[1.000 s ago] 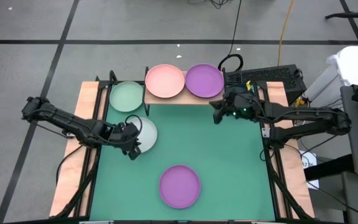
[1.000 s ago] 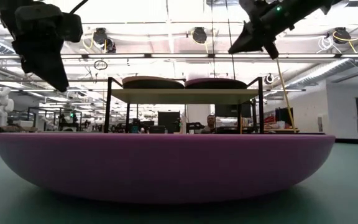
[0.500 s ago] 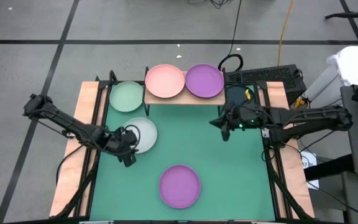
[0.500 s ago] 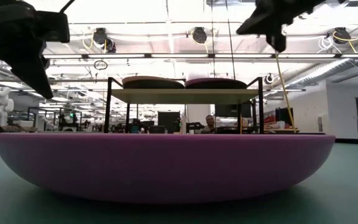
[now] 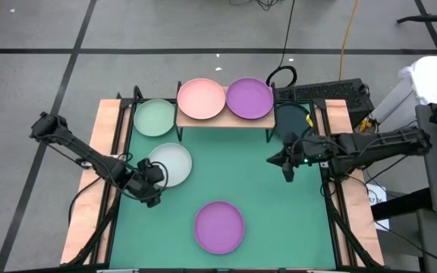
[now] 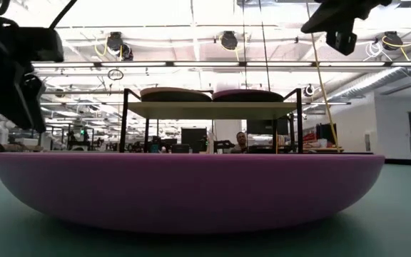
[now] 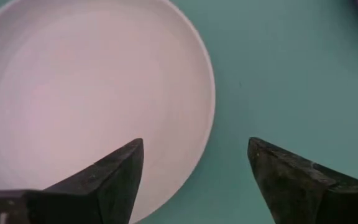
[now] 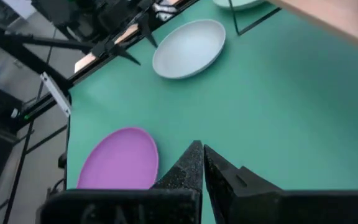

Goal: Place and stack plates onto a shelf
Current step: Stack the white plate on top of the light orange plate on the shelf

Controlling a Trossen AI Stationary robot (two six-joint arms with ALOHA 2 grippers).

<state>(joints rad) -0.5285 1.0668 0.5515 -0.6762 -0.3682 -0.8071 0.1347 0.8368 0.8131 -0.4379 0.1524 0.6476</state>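
The left gripper takes the pale plate by its rim (image 7: 199, 152) next, to stack it onto the pink plate on the shelf.
The shelf (image 5: 224, 120) stands at the far middle, with a pink plate (image 5: 201, 98) and a purple plate (image 5: 249, 98) lying side by side on it. On the green mat rest a mint plate (image 5: 155, 117), a pale white-blue plate (image 5: 171, 164), a second purple plate (image 5: 219, 227) and a dark teal plate (image 5: 290, 117). My left gripper (image 7: 194, 162) is open at the pale plate's near edge (image 7: 209, 118), one finger over the plate and one over the mat, with no touch showing. My right gripper (image 8: 201, 158) is shut on nothing and hangs above the mat's right part (image 5: 288, 171).
Light-wood side strips (image 5: 89, 205) and black frame rails run along both sides of the mat. The mat's middle (image 5: 234, 167) lies bare between the two arms. A keyboard (image 5: 328, 92) and cables lie beyond the far right corner.
My left gripper has sunk and drawn a little toward the table's near left, to the pale plate's near edge. My right gripper, still shut, has swung away from the shelf's right end toward the near and right edges, uncovering the dark teal plate. No plate has moved.
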